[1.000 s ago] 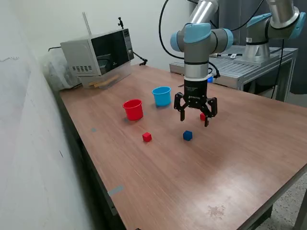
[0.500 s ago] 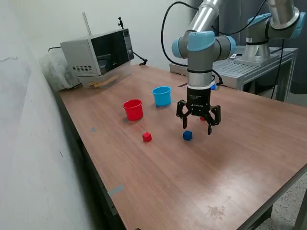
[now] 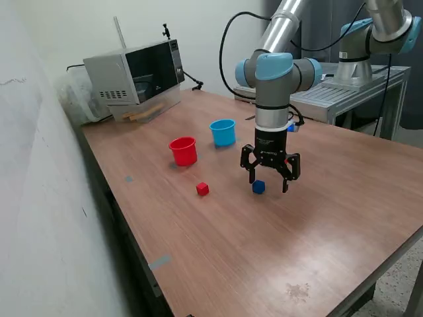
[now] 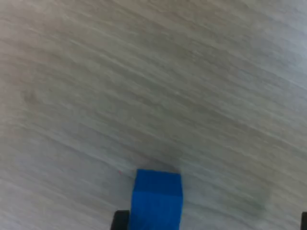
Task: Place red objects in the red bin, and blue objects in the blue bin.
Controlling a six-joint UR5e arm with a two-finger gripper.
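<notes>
The robot's gripper should next grab the cube by its opposite sides, so that it can sort the dark blue cube (image 3: 258, 187) into the blue bin (image 3: 223, 132).
My gripper (image 3: 268, 183) is open and hangs low over the wooden table (image 3: 317, 218), right at a dark blue cube (image 3: 258, 187). In the wrist view the blue cube (image 4: 157, 199) lies on the table close to one dark fingertip (image 4: 120, 220), inside the open jaws. A red cube (image 3: 202, 189) lies toward the exterior view's left of it. The red cup (image 3: 184, 150) and the light blue cup (image 3: 223, 132) stand upright farther back. A second red cube hardly shows; my arm hides the spot behind it.
A microwave (image 3: 135, 76) stands at the table's back left corner. A second robot arm (image 3: 370, 39) stands on a metal bench behind the table at the exterior view's right. The table's left edge runs close to the wall on the left.
My gripper has come down toward the table and shifted over the blue cube, staying open. The red cube seen behind it earlier is now almost hidden. Cups and cubes have not moved.
</notes>
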